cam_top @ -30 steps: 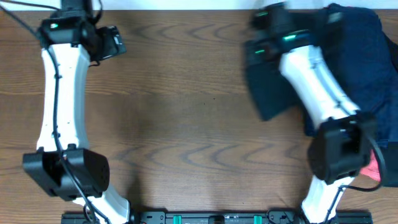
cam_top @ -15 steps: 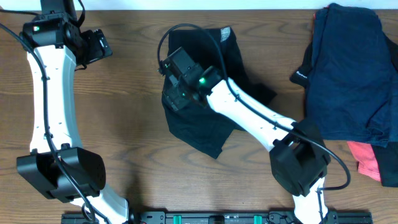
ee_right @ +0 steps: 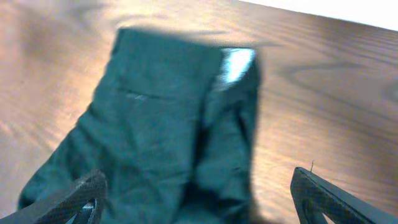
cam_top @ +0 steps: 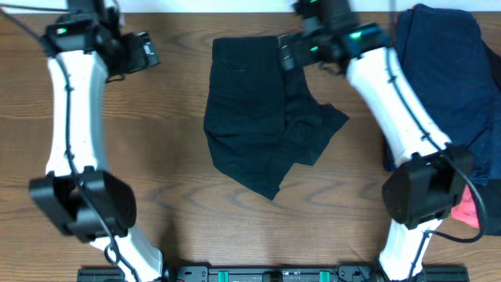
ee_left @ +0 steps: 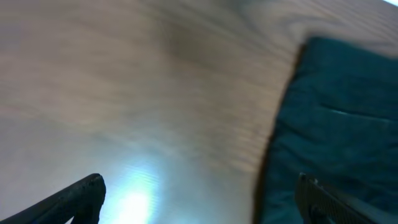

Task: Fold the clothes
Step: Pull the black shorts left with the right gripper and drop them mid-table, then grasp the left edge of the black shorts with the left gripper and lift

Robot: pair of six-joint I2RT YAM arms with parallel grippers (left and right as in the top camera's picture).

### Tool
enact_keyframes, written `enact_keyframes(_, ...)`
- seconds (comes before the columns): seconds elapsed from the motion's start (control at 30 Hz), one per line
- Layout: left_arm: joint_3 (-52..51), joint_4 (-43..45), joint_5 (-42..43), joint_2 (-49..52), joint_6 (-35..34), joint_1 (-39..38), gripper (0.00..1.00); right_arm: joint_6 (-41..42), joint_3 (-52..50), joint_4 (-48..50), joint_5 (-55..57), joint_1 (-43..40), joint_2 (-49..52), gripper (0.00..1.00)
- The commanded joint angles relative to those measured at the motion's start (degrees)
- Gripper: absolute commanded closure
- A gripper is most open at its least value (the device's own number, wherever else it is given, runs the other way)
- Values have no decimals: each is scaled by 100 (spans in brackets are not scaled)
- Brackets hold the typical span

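Note:
My left gripper grabs the shorts point(cam_top: 262, 117) at the waistband corner farther from my right gripper next, to lift and unfurl them for folding.
The clothes, a black pair of shorts point(cam_top: 262, 117), lie crumpled and partly doubled over in the middle of the table, waistband toward the far edge. A small white label point(ee_right: 236, 62) shows at the waistband. My right gripper point(cam_top: 288, 52) hovers over the far right corner of the shorts, open and empty. In the right wrist view the shorts point(ee_right: 161, 130) spread under the right gripper point(ee_right: 199, 199). My left gripper point(cam_top: 145, 53) stands open at the far left, apart from the cloth. The left wrist view has the left gripper point(ee_left: 202, 205) over bare wood, with the shorts' edge point(ee_left: 342, 124) to its right.
A heap of navy-blue garments point(cam_top: 442, 86) fills the far right of the table. A coral-pink garment point(cam_top: 470, 210) lies at the right edge near the right arm's base. Bare wood table point(cam_top: 172, 180) lies left of and in front of the shorts.
My right gripper carried the shorts from beside the navy heap to mid-table, opened and let them drop, then drew back toward the far edge. The left arm shifted only slightly.

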Motion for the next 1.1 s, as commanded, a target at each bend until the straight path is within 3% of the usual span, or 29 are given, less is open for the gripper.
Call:
enact_keyframes(0.0, -28, 205, 348, 496, 173, -398, 2, -83, 57, 140, -704, -284, 138, 8)
enact_keyframes(0.43, -28, 1705, 424, 1998, 208, -1226, 2, -345, 33, -37, -890, -507, 492, 10)
enact_keyframes(0.67, -28, 2656, -55, 2485, 210, -1360, 2, -535, 33, -492, -533, -509, 496, 10)
enact_keyframes(0.87, -28, 3287, -50, 2846, 208, -1388, 0, -531, 33, -879, -275, -509, 496, 14)
enact_keyframes(1.07, -28, 3781, -48, 2959, 205, -1394, 5, -527, 33, -914, -273, -507, 496, 25)
